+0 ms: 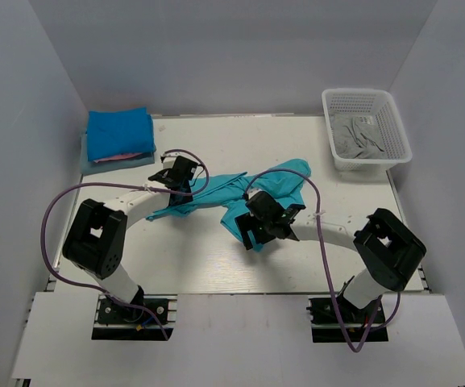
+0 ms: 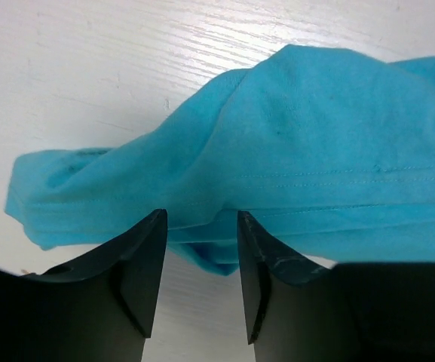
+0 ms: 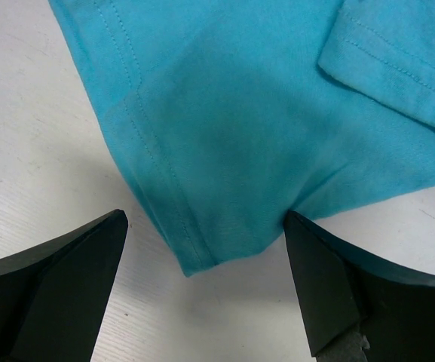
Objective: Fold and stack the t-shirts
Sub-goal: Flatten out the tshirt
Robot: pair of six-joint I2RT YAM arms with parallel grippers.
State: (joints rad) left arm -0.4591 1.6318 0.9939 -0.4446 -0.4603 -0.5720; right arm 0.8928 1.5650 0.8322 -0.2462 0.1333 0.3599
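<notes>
The t-shirt's hemmed corner (image 1: 255, 243) (image 3: 209, 240) reaches back past and between the open fingers of my right gripper, and one finger creases the cloth, so it is time to close on the corner.
A bright turquoise t-shirt (image 1: 276, 181) lies crumpled across the middle of the table, one twisted part stretching left. My left gripper (image 1: 185, 192) is at that left end. In the left wrist view its jaws (image 2: 202, 219) are narrowed but open, a loose fold of the turquoise shirt (image 2: 292, 143) hanging between the tips and bare table showing in the gap. My right gripper (image 1: 247, 230) is wide open at the shirt's near corner; in the right wrist view that hemmed corner (image 3: 225, 151) lies between the spread fingers (image 3: 204, 219), touching the right one.
Folded t-shirts are stacked at the back left: deep blue (image 1: 119, 133) on top, a pink edge (image 1: 123, 157) under it, pale grey-blue (image 1: 95, 165) lowest. A white lattice basket (image 1: 359, 93) at the back right holds a grey cloth (image 1: 357, 137). Grey walls enclose the table.
</notes>
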